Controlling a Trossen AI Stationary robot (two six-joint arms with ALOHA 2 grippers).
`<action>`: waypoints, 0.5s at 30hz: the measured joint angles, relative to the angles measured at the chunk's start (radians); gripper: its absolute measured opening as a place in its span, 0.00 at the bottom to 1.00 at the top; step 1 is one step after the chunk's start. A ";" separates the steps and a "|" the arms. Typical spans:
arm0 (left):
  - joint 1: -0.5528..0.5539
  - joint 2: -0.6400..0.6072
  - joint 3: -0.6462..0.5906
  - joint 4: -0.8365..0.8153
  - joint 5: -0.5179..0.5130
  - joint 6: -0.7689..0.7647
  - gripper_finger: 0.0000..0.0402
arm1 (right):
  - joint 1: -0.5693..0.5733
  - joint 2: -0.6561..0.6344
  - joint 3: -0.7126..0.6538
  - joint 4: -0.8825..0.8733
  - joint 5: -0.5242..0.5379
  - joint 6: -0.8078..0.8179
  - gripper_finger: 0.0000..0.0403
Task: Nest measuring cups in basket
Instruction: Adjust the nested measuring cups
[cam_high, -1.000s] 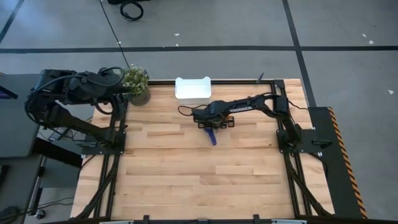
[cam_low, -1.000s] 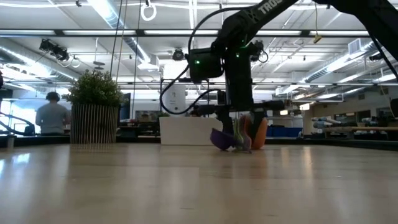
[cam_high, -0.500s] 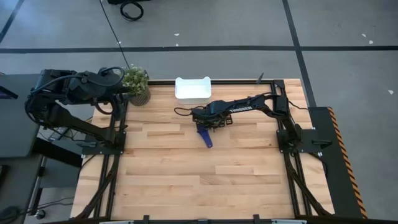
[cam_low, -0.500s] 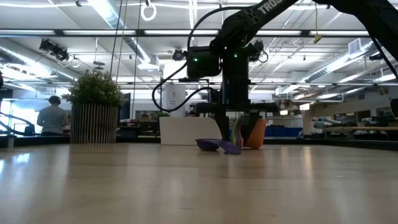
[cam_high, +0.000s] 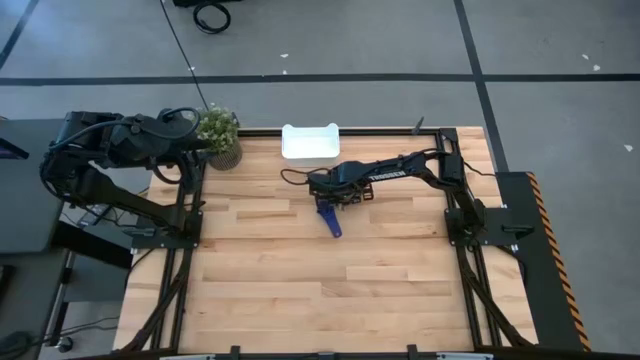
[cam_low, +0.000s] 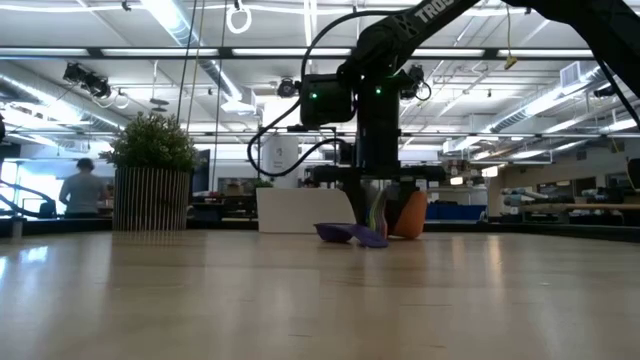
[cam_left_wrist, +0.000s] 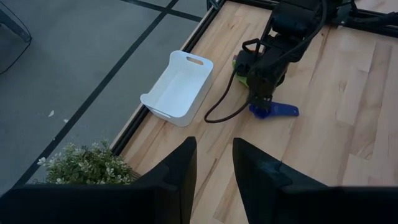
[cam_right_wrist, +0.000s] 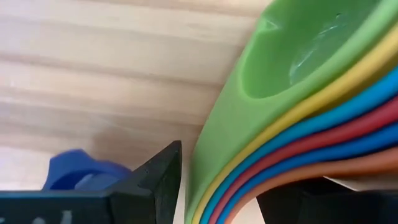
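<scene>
My fingers are beside the green cup (cam_right_wrist: 214, 137) and the orange cup (cam_right_wrist: 292, 177) in the right wrist view. I should close my right gripper on the cups now.
A nested stack of measuring cups (cam_right_wrist: 280, 124), green innermost, then yellow, blues, red and orange, stands on edge at mid-table between the fingers of my right gripper (cam_right_wrist: 230, 180), which points down (cam_low: 385, 215). One blue cup (cam_high: 333, 222) lies flat on the table just near of the stack (cam_low: 350, 234). The white basket (cam_high: 311, 142) stands on the table at its far edge. My left gripper (cam_left_wrist: 214, 168) is open, raised beyond the table's left edge, holding nothing. My right gripper has the stack between its two fingers, across the layers: one finger (cam_right_wrist: 158, 177) on the green cup's side (cam_right_wrist: 214, 155), the other (cam_right_wrist: 298, 199) against the orange cup (cam_right_wrist: 292, 177). The fingers come from above, pointing down. The stack stands on edge, its lower rim (cam_low: 405, 235) at the table.
A potted plant (cam_high: 220, 135) stands at the far left corner, left of the basket. Bare wood lies over the table's near half. A person stands in the room behind the table in the low view.
The blue cup, which leaned tilted against the stack, has fallen flat onto the table and shifted slightly toward the left edge. My right gripper has rolled a little at the wrist, and the stack stands more upright.
</scene>
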 joint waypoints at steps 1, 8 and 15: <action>0.000 0.000 0.000 0.000 0.000 0.000 0.28 | 0.000 0.000 0.000 0.000 0.005 0.008 0.46; 0.000 0.000 0.000 0.000 0.000 0.000 0.28 | -0.005 0.000 0.000 0.001 0.005 0.011 0.41; 0.000 0.000 0.000 0.000 0.000 0.000 0.28 | -0.005 0.000 0.001 0.005 0.003 0.012 0.21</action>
